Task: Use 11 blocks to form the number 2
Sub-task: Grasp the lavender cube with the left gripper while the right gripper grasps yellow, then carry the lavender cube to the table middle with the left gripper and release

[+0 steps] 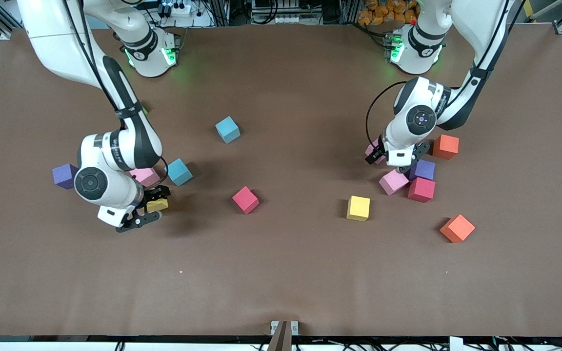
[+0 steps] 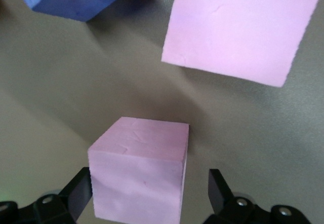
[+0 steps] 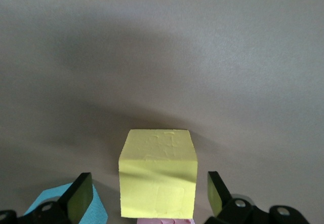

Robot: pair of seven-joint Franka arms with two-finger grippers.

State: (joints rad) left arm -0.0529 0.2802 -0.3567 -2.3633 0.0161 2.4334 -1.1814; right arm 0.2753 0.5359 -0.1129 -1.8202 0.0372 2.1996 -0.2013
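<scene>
The fingers of my right gripper are on either side of the yellow block but still above its top side, so they should come down before they close on it.
The blocks lie scattered and no number 2 shows on the table. My left gripper [image 1: 376,153] is low at the left arm's end, open around a pink block [image 2: 139,173]; one finger [image 2: 76,191] is next to it and the other stands clear. Beside it are a second pink block [image 1: 393,182], a purple one [image 1: 422,169], a red one [image 1: 421,189] and an orange one [image 1: 445,146]. My right gripper [image 1: 151,207] is open around a yellow block [image 3: 158,176], with gaps on both sides. A pink block [image 1: 145,176] and a light blue one [image 1: 179,171] lie close by.
Loose on the brown table [image 1: 281,282] are a light blue block [image 1: 227,129], a red one [image 1: 245,200], a yellow one [image 1: 358,208], an orange one [image 1: 457,228] and a purple one [image 1: 65,175].
</scene>
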